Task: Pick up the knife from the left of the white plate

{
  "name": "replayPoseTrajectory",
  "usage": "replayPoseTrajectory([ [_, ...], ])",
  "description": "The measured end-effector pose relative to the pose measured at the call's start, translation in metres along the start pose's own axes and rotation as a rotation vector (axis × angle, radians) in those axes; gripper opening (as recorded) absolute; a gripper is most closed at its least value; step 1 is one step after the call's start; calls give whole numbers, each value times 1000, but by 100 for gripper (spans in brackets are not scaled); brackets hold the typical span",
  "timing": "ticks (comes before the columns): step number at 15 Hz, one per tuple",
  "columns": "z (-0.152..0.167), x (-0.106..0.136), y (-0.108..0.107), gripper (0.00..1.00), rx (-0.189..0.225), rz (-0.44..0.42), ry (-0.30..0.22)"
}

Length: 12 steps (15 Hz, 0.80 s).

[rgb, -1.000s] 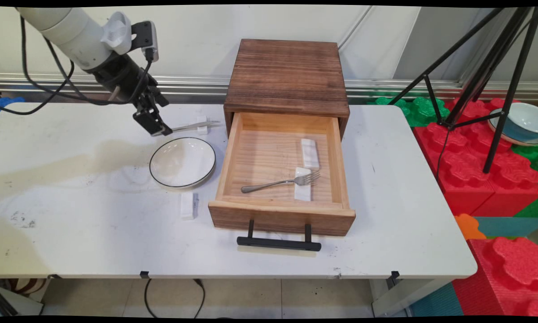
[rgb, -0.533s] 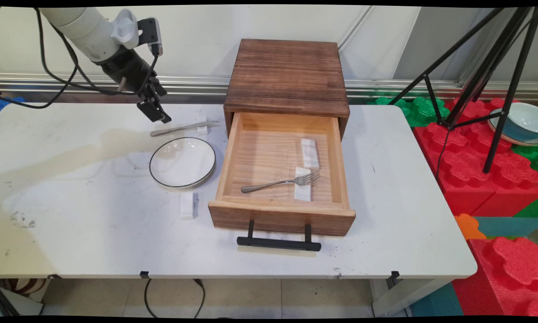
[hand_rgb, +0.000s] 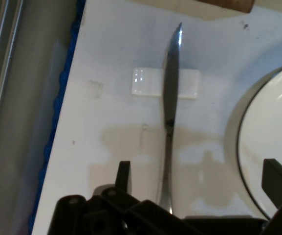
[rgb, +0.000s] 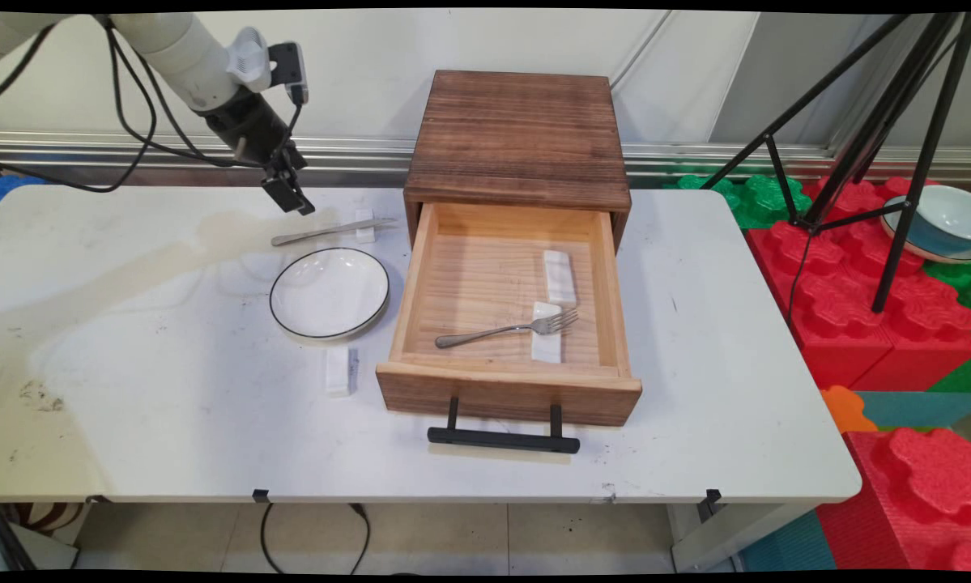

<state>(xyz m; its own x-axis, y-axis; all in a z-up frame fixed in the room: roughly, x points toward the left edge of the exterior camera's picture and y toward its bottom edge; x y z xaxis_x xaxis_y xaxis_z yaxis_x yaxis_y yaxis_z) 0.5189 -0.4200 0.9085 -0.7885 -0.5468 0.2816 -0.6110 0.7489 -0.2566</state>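
The table knife has to come off its white rest, so my gripper should next take hold of the knife by its slim metal handle point(rgb: 297, 237).
My gripper point(rgb: 297, 206) hangs open just above the table's far left part, empty. Below it lies a silver knife point(rgb: 331, 231), its blade propped on a small white rest point(rgb: 364, 227) beside the wooden drawer box point(rgb: 520, 138). In the hand view the knife point(hand_rgb: 170, 112) runs up the middle between the two fingers point(hand_rgb: 123, 174), across the white rest point(hand_rgb: 143, 82). A white plate point(rgb: 329, 292) with a dark rim sits just in front of the knife; its edge shows in the hand view as the plate point(hand_rgb: 268, 147).
The pulled-out drawer point(rgb: 508, 385) holds a fork point(rgb: 505, 329) propped on a white rest point(rgb: 546, 344), and a second rest point(rgb: 559, 276). Another white rest point(rgb: 341, 371) lies in front of the plate. A black tripod point(rgb: 874, 146) and red foam blocks point(rgb: 866, 324) stand right of the table.
The gripper has risen from the knife's handle and drawn back toward the wall, a little to the right. The knife stays on its rest, its handle now uncovered.
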Motion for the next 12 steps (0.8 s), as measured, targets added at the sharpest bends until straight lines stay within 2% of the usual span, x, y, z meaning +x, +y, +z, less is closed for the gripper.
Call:
replayPoseTrajectory([
  [12, 69, -2, -35, 100, -69, 39, -62],
])
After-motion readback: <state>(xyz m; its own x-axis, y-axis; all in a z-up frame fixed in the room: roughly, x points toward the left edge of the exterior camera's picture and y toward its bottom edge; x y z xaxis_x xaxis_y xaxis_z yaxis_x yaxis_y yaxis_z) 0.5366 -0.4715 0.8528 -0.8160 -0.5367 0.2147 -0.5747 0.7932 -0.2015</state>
